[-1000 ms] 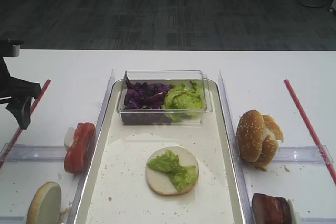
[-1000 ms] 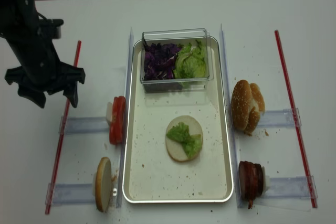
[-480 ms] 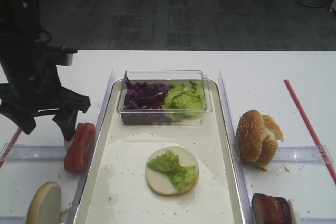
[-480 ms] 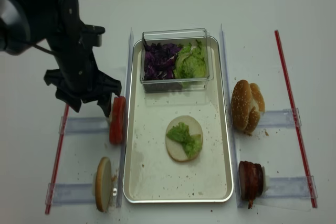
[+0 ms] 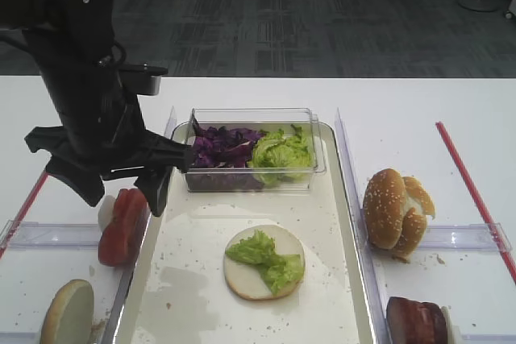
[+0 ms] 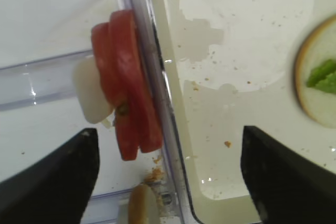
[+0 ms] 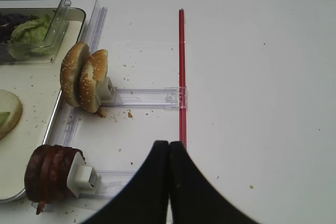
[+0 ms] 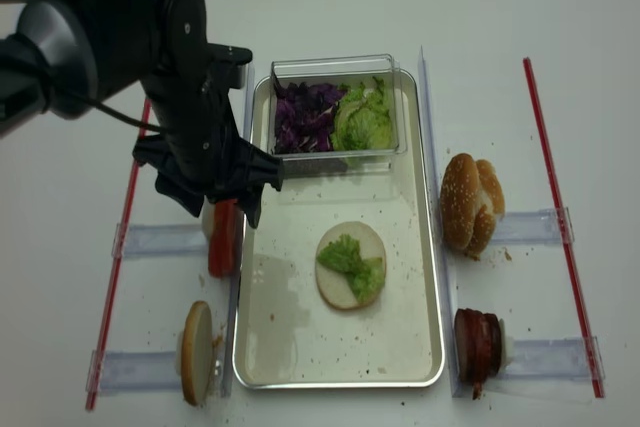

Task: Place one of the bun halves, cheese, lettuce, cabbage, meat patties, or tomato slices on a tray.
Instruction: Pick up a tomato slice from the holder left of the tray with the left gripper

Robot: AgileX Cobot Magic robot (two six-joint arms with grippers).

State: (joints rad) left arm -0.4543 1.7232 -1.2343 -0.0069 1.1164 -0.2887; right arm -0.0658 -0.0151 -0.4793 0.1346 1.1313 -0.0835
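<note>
My left gripper should next grab the tomato slice beside the tray by its rim (image 8: 226,239) and lay it on the lettuce-topped bun half.
My left gripper (image 5: 122,196) hangs open over the tomato slices (image 5: 121,227), which stand on edge in a clear rack just left of the tray (image 5: 201,279). In the left wrist view the tomato slices (image 6: 126,124) lie between the spread fingers, untouched. On the tray a bun half (image 5: 242,275) lies cut face up with lettuce (image 5: 270,259) on it. At the tray's far end, cabbage (image 5: 222,147) and more lettuce (image 5: 282,151) fill a tub. My right gripper (image 7: 168,144) is shut and empty, right of the meat patties (image 7: 50,174). No cheese shows.
Two bun halves (image 5: 395,211) stand in a rack right of the tray, and another bun half (image 5: 68,316) stands at the front left. Red strips (image 8: 545,177) run along both sides of the white table. The table's far edge is behind the tub.
My left arm has swung in from the left edge of the table to above the tomato slices, jaws still open. The right gripper has not moved.
</note>
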